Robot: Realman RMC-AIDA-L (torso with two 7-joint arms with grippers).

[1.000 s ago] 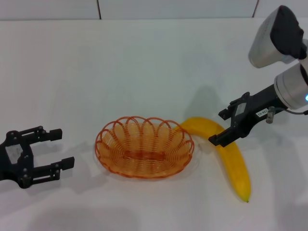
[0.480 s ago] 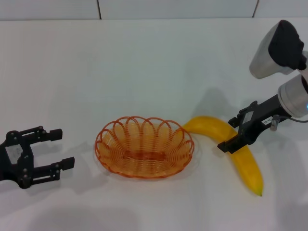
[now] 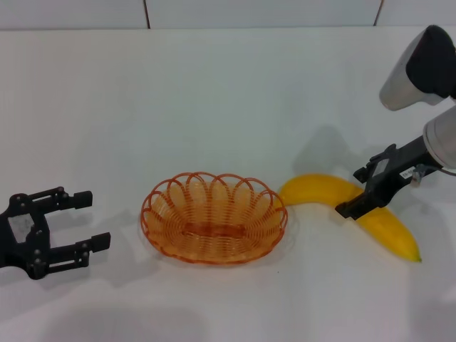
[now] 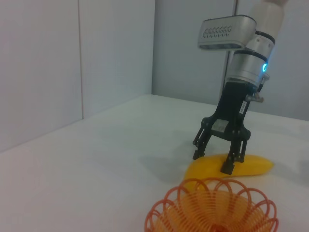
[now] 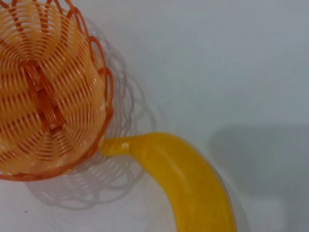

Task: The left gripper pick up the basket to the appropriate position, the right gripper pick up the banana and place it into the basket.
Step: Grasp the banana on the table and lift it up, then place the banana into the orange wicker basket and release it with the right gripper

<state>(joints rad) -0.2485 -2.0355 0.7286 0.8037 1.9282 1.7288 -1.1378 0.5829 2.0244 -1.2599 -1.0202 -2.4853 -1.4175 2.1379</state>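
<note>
The fingers of my right gripper reach down on either side of the banana's middle [image 3: 342, 193] [image 5: 198, 198], so it is now time to close.
The orange wire basket [image 3: 214, 217] sits empty on the white table, also visible in the left wrist view as the basket [image 4: 215, 212] and in the right wrist view as the basket [image 5: 48, 96]. The yellow banana [image 3: 385, 224] lies to its right, stem end beside the rim. My right gripper [image 3: 353, 192] is down over the banana's middle, open, one finger on each side; the left wrist view shows the right gripper [image 4: 212, 159] straddling the banana [image 4: 251, 166]. The banana [image 5: 183, 188] is in the lower part of the right wrist view. My left gripper [image 3: 94, 219] is open, left of the basket and apart from it.
The white table [image 3: 214, 92] stretches bare behind the basket to a wall at the back. The right arm's white wrist camera housing [image 3: 420, 68] hangs above the table's right side.
The right gripper has moved right, and the banana has swung with it: its tip end went right and up, and the stem end shifted slightly. The left gripper and basket stayed still.
</note>
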